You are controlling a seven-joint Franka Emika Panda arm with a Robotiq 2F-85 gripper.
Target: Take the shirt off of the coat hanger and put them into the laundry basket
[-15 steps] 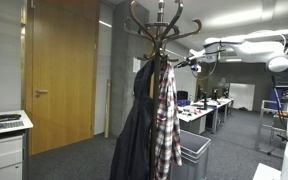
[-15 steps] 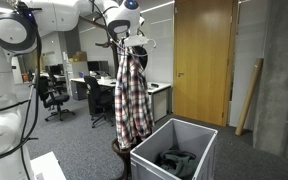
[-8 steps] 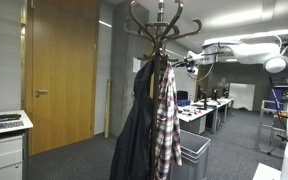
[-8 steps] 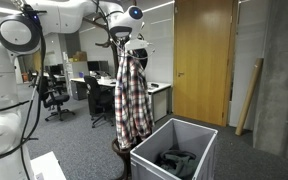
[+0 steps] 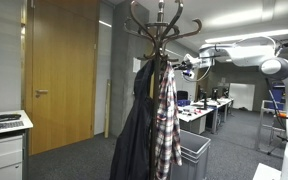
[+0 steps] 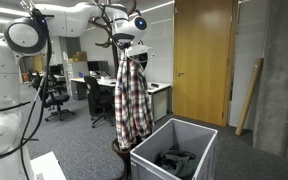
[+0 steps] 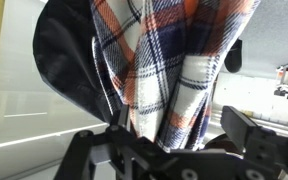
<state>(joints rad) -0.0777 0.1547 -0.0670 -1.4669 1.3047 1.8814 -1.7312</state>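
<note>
I should close now to catch the plaid shirt: folds of the shirt's upper part [image 5: 169,74] are between my open fingers.
The plaid shirt [image 5: 166,120] hangs from the top hooks of the wooden coat hanger [image 5: 161,25]; it shows in both exterior views [image 6: 134,100]. My gripper [image 5: 187,68] is up at the hooks, right next to the shirt's collar [image 6: 134,42]. In the wrist view the shirt [image 7: 174,70] fills the gap between my open fingers [image 7: 179,132]. The grey laundry basket [image 6: 174,148] stands on the floor beside the stand's foot [image 5: 194,155].
A dark coat [image 5: 134,130] hangs on the same stand beside the shirt [image 7: 69,60]. Dark clothes [image 6: 174,161] lie in the basket. A wooden door [image 5: 59,70], a white cabinet [image 5: 4,145] and office desks with chairs [image 6: 54,95] stand around.
My gripper has moved in toward the top of the coat hanger, closing on the shirt's collar. The shirt and coat hang as before.
</note>
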